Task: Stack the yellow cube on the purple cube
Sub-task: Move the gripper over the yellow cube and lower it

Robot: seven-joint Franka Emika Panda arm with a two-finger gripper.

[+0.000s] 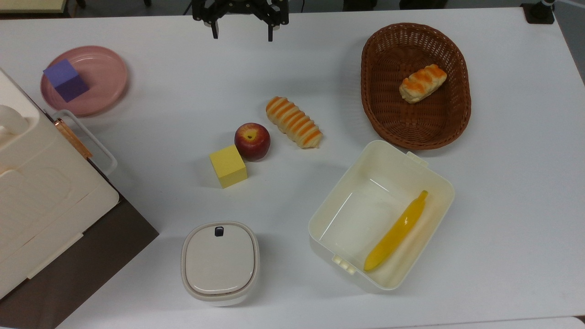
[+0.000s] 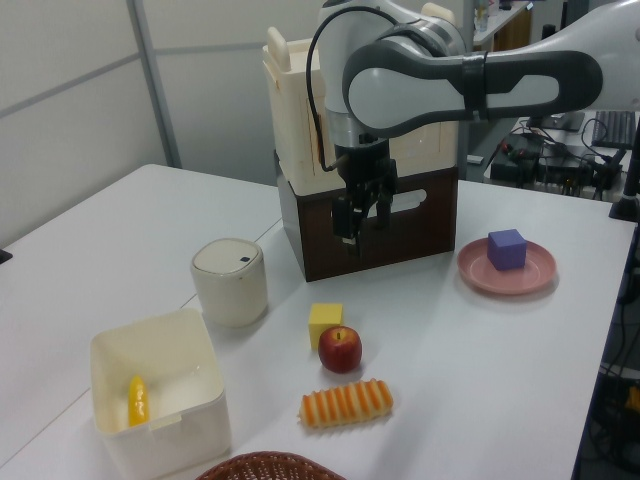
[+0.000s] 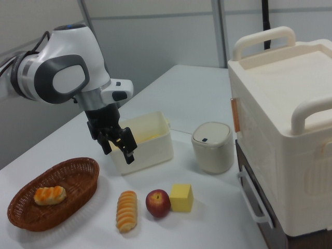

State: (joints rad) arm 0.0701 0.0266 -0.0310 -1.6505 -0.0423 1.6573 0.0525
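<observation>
I will next grab the yellow cube (image 2: 325, 324) by its opposite sides with my gripper. Then I will stack it flat on the purple cube (image 2: 507, 250).
The yellow cube (image 1: 228, 166) (image 2: 325, 324) (image 3: 182, 197) rests on the white table, touching or nearly touching a red apple (image 1: 252, 141). The purple cube (image 1: 66, 80) (image 2: 507, 249) lies on a pink plate (image 1: 107, 68) (image 2: 478, 270) at the top view's far left. My gripper (image 1: 242, 32) (image 2: 363, 222) (image 3: 120, 149) hangs open and empty above the table near the top view's upper edge. It is well clear of both cubes.
A striped bread roll (image 1: 294, 122) lies beside the apple. A brown wicker basket (image 1: 371, 91) holds another roll. An open white box (image 1: 320, 228) contains a yellow banana (image 1: 397, 230). A round lidded container (image 1: 220, 260) and a large white case (image 1: 41, 192) stand nearby.
</observation>
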